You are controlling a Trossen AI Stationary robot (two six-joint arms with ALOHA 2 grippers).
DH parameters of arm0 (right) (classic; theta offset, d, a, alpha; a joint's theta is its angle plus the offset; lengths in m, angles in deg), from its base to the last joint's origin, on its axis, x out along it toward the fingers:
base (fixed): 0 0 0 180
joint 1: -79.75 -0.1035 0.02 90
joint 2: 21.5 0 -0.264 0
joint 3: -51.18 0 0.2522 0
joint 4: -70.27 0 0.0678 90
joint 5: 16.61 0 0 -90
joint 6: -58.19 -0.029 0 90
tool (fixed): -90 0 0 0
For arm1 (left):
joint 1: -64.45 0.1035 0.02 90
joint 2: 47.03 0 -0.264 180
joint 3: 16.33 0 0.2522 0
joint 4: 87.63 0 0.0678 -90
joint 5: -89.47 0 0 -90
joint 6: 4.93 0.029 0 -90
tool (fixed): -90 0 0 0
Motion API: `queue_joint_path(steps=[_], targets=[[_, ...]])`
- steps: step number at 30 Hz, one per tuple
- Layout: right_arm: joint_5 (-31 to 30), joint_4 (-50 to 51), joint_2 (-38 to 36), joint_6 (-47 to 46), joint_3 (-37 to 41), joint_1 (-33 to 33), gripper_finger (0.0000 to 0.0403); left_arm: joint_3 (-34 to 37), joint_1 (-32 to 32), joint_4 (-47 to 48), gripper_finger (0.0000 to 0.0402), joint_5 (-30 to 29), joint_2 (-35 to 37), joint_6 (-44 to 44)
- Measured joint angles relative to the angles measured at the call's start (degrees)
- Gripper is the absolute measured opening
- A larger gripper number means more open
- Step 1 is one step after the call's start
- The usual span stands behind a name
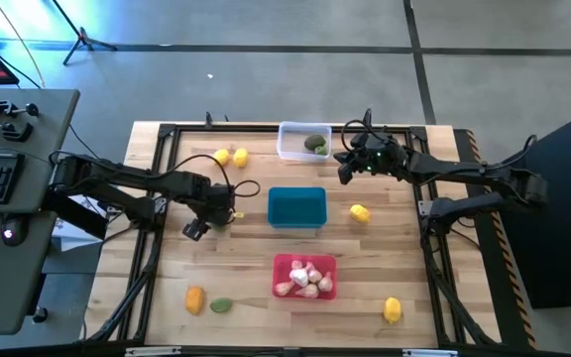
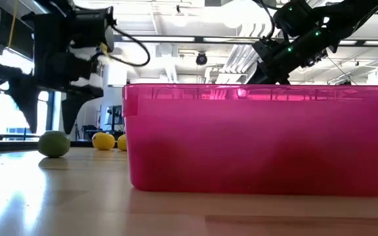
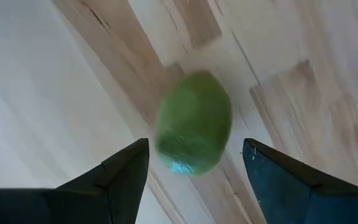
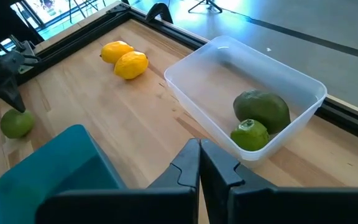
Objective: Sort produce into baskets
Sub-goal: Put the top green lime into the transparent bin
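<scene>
I need to sort the green fruit into the clear tub (image 1: 304, 142), so I need to grab the fruit by its rounded sides with my left gripper.
A green lime-like fruit (image 3: 194, 129) lies on the wooden table, also seen in the low view (image 2: 54, 143) and the right wrist view. My left gripper (image 3: 194, 149) is open just above it, one finger on each side, touching nothing. My right gripper (image 4: 199, 155) is shut and empty, held above the table beside the clear tub (image 4: 303, 84), which holds two green pieces (image 4: 261, 109). The teal tub (image 1: 296, 206) stands mid-table. The red tub (image 1: 284, 264) near the front holds several whitish-pink garlic bulbs (image 1: 305, 280).
Two yellow fruits (image 1: 231, 156) lie at the far left. Another yellow fruit (image 1: 360, 212) lies right of the teal tub and one more (image 1: 393, 310) at the near right. An orange piece (image 1: 195, 298) and a green piece (image 1: 222, 305) lie at the near left.
</scene>
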Motion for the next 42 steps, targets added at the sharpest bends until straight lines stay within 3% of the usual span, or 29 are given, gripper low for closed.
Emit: queue_joint_path(steps=[8, 12, 25, 30, 35, 42], targets=[[0.00, 0.28, 0.00, -0.22, 0.00, 0.02, 0.0000, 1.95, 0.00, -2.78, 0.0245, -0.20, -0.02, -0.63], [-0.01, 0.26, 0.00, -0.44, 0.00, 0.02, 0.0000, 1.95, 0.00, -3.88, 0.0233, 2.46, -0.70, -2.41], [-0.89, 0.84, 0.00, -0.44, 0.00, 0.02, 0.0000, 0.58, 2.94, -3.61, 0.0145, 3.46, -3.50, -8.24], [-1.68, 1.52, 0.00, -0.44, 0.00, 0.02, 0.0000, -3.94, 10.04, -3.03, 0.0126, 3.04, -3.41, -8.28], [-1.68, 1.54, 0.00, -0.44, 0.00, 0.02, 0.0000, -12.73, 19.01, -2.36, 0.0123, 2.93, -4.67, -8.05], [-1.68, 1.53, 0.01, -0.43, -0.01, 0.02, 0.0000, -33.89, 27.48, 0.25, 0.0122, 1.67, -18.57, -2.02]])
